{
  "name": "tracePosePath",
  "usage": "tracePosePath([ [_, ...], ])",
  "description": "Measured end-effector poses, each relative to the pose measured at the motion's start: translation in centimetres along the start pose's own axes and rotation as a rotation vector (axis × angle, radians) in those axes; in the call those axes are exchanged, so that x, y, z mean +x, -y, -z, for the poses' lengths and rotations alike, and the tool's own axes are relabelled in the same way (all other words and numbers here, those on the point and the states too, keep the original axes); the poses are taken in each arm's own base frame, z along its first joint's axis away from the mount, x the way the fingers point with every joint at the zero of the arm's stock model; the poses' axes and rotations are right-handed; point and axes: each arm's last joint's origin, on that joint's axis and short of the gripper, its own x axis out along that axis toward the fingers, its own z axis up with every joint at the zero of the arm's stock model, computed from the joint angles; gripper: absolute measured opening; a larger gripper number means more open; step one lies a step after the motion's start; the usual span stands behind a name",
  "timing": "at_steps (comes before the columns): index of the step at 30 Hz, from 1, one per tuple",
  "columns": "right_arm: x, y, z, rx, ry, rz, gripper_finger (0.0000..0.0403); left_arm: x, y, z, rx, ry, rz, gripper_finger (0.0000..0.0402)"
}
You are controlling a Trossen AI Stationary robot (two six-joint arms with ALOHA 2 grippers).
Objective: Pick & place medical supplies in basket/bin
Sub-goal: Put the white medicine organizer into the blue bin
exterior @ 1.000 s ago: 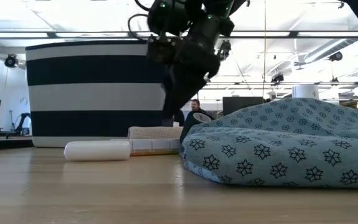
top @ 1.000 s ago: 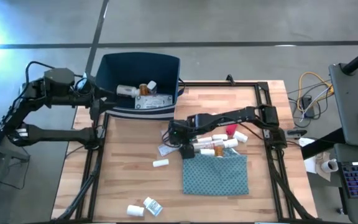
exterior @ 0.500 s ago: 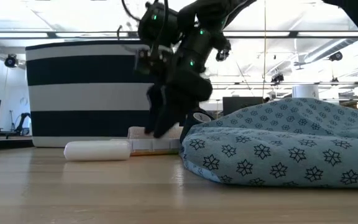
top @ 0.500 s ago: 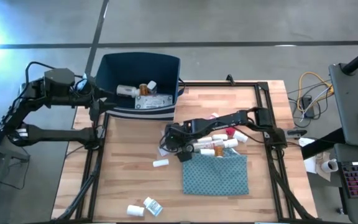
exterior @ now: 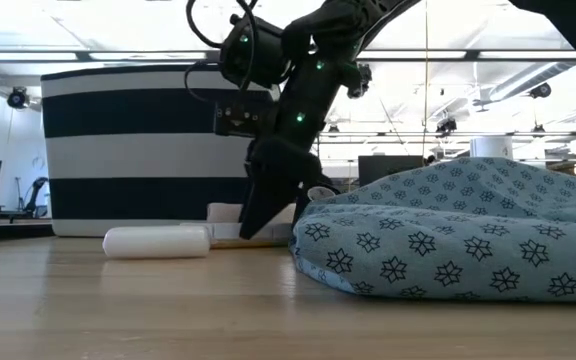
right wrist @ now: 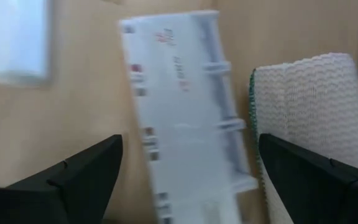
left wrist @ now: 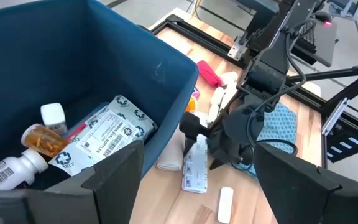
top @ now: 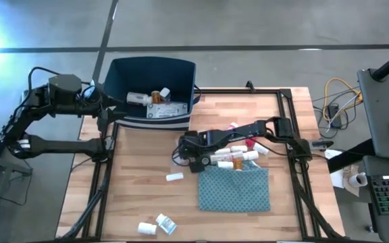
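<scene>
The flat white medicine organizer has long edges, and my right gripper will grab it by them next. The organizer will then join the supplies in the navy bin.
My right gripper (top: 188,154) is open and stands low over the table's middle, left of the teal cloth (top: 235,189). In the right wrist view its fingers straddle a flat white medicine organizer, with a white gauze roll (right wrist: 309,118) beside it. The low view shows the fingers (exterior: 263,210) slanting down to that organizer (exterior: 226,213). More bottles, vials and a red tube (top: 250,142) lie at the cloth's far edge. The navy bin (top: 181,74) at the far left holds a white bottle (left wrist: 8,171), an orange vial (left wrist: 42,138) and a packet (left wrist: 104,138). My left gripper (left wrist: 201,196) waits open at the bin's left rim. My right gripper comes at the flat white organizer (right wrist: 166,155) from above, slanting down, one finger on each side, and the organizer lies flat on the table. I cannot tell whether the fingers touch it.
A small white bottle (top: 174,177) lies on the wood near the gripper, toward the table's near side. Two more white items (top: 157,225) sit at the near edge. The teal cloth bulges over things under it (exterior: 458,230). Black rails (top: 107,162) frame the table.
My right gripper has moved a little toward the table's left and come down, tipping its fingers onto the spot where the white organizer lies. No supply has visibly shifted.
</scene>
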Motion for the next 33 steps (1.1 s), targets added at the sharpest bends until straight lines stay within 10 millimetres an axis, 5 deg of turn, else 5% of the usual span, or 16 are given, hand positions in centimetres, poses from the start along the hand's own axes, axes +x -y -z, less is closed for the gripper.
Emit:
tracePosePath([
  [4, 0.0, 0.3, 0.0, 0.04, -0.014, 0.087, 0.0367, 0.0, 0.0, 0.0, 0.0, 0.0, 0.0, 0.0281],
  [21, 1.9, 0.4, 0.9, 0.184, -0.043, -0.049, 0.0358, 0.0, 0.0, 0.0, 0.0, 0.0, 0.0, 0.0281],
  [27, 1.3, 0.4, 0.9, 0.239, -0.052, -0.046, 0.0289, 0.0, 0.0, 0.0, 0.0, 0.0, 0.0, 0.0281],
  [33, -0.5, 0.5, 0.8, 0.273, -0.078, -0.046, 0.016, 0.0, 0.0, 0.0, 0.0, 0.0, 0.0, 0.0281],
])
